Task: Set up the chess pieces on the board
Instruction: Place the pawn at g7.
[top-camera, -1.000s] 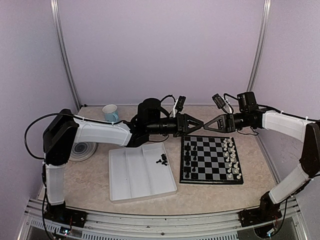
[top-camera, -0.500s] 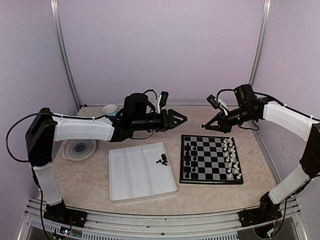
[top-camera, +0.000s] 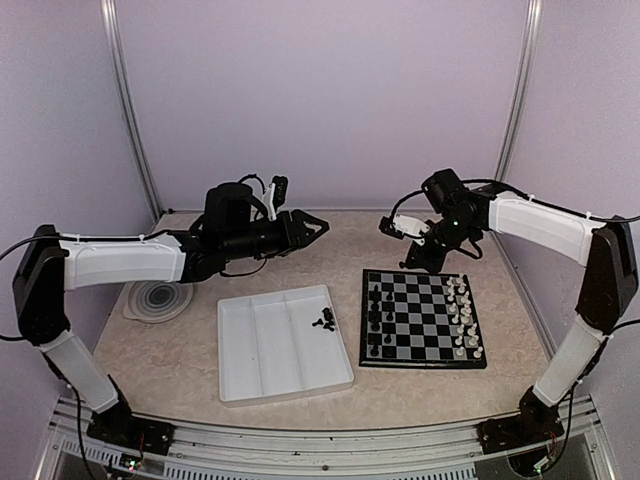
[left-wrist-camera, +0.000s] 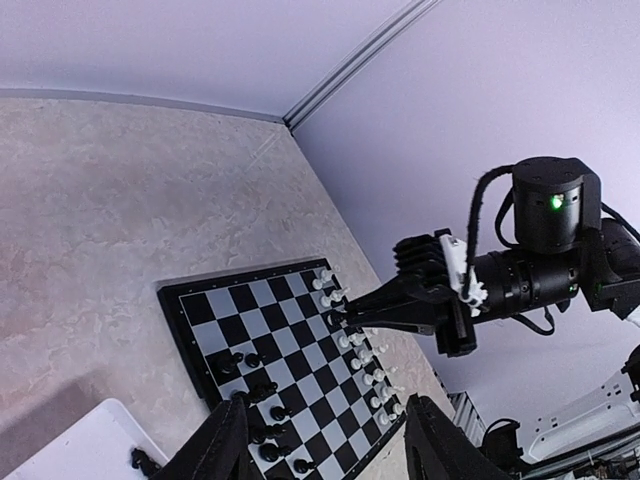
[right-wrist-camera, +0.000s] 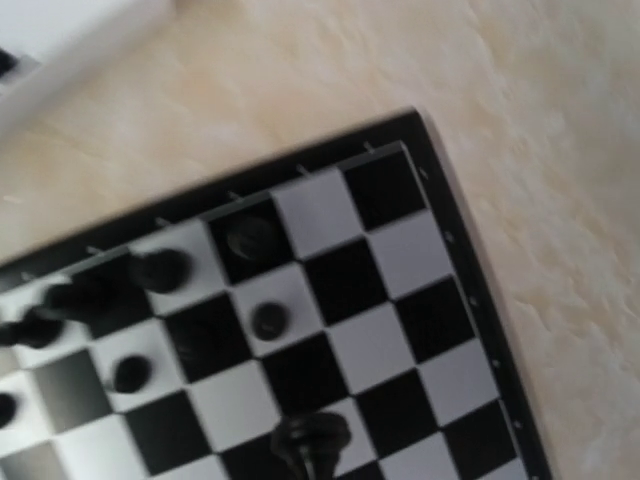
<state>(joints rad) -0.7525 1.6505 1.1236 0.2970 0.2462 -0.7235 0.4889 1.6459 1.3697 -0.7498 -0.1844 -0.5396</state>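
Note:
The small black chess piece would fall if I opened now, well above the board. My right gripper must hold it and go about 10 cm down and about 4 cm outward to the corner's empty squares first, then let go.
The board (top-camera: 423, 319) lies right of centre, with several black chess pieces (top-camera: 375, 320) on its left columns and white ones (top-camera: 462, 318) along its right. My left gripper (top-camera: 312, 223) hovers high, left of the board. It is open and empty, its fingers (left-wrist-camera: 225, 450) framing the board (left-wrist-camera: 250, 310) from above. My right gripper (top-camera: 418, 258) points down over the board's far left corner. It is shut on a small black chess piece (right-wrist-camera: 312, 440), seen above the squares (right-wrist-camera: 400, 330) close to standing black pieces (right-wrist-camera: 266, 320).
A white compartment tray (top-camera: 283, 345) lies left of the board with a few black pieces (top-camera: 323, 320) in its right section. A round ridged disc (top-camera: 158, 298) sits at the far left. The tray corner (right-wrist-camera: 70, 30) shows in the right wrist view.
The two grippers met tip to tip above the board's far edge, then drew apart. The left one opened and pulled back left. The right one swung down towards the board's far left corner.

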